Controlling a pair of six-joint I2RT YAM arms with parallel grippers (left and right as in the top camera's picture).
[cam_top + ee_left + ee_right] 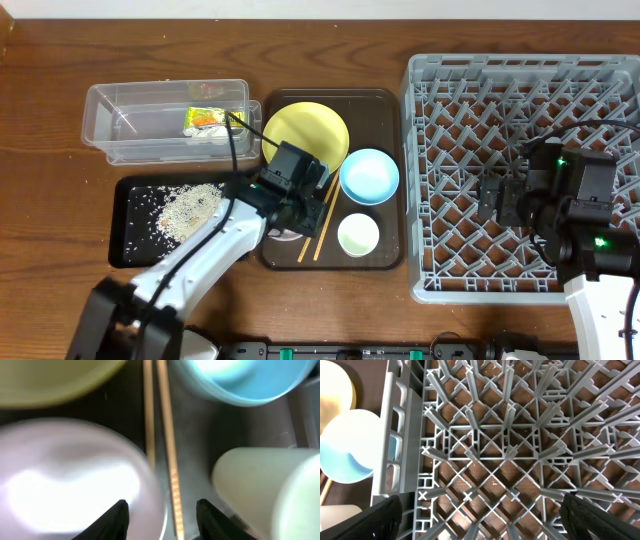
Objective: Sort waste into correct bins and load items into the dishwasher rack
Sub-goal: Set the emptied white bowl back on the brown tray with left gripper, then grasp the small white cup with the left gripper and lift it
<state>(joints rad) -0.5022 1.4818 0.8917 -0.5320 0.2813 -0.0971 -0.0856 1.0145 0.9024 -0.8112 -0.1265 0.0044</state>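
Next, my left gripper takes hold of the pale green cup by its rim on the chopsticks' side [340, 233], so the cup's base stays free for my right gripper.
My left gripper [297, 207] [161, 512] is open, low over the brown serving tray. Its fingers straddle the white bowl's [70, 480] right rim and the wooden chopsticks [167, 435] [322, 222]. The arm hides most of the white bowl in the overhead view. The yellow plate [305, 135], light blue bowl [369, 175] and pale green cup [358, 234] are also on that tray. The snack wrapper [205, 120] lies in the clear tub [130, 150]. Rice [188, 208] lies in the black tray [130, 250]. My right gripper [500, 200] [480, 510] is open and empty over the grey rack [420, 290]. I cannot make out the tissue.
The brown serving tray [385, 255] sits between the bins and the rack. The rack's upright pegs [510, 435] fill the right wrist view, and the blue bowl [345, 445] shows beyond its left wall. The table is wooden.
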